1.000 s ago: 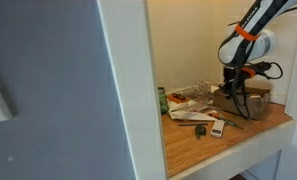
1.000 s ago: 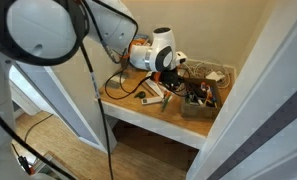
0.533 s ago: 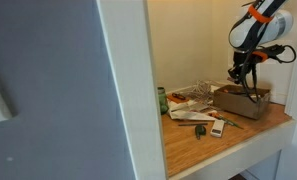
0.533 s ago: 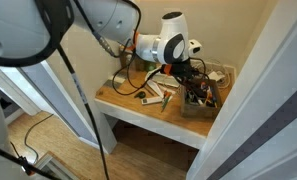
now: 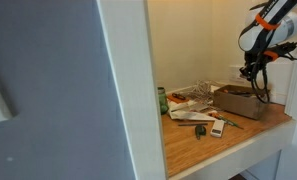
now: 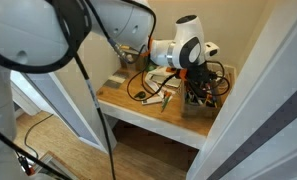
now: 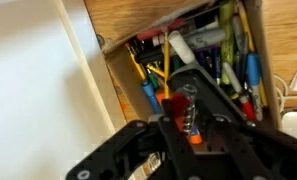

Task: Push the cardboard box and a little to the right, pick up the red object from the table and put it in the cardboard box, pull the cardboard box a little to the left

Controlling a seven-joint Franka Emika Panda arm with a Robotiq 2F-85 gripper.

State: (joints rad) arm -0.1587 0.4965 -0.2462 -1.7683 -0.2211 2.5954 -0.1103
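The red object is still higher than the cardboard box's rim [image 5: 233, 94] [image 7: 111, 47], over the box's pens, so the gripper should lower the red object before it opens.
The cardboard box [image 7: 110, 72] is full of pens and markers and stands on the wooden table [image 7: 138, 20]. It shows in both exterior views [image 5: 238, 102] [image 6: 198, 106], at the table's end by the wall. My gripper [image 7: 188, 128] hangs just above the box's inside and is shut on the red object [image 7: 180, 103], a small tool with a red end, a metal spring part and an orange band. In an exterior view the gripper [image 5: 256, 76] hovers over the box's far end. In an exterior view the gripper [image 6: 199, 85] is partly hidden by the wrist.
Flat papers [image 5: 188, 101], a green can [image 5: 162, 99], a small dark green object [image 5: 200, 130] and a white item [image 5: 218, 127] lie on the table beside the box. The wall stands close behind and beside the box. Cables [image 6: 143, 86] trail over the table's other end.
My gripper rose from low at the box's near side and moved across toward the wall, over the box's far part, still holding the red object.
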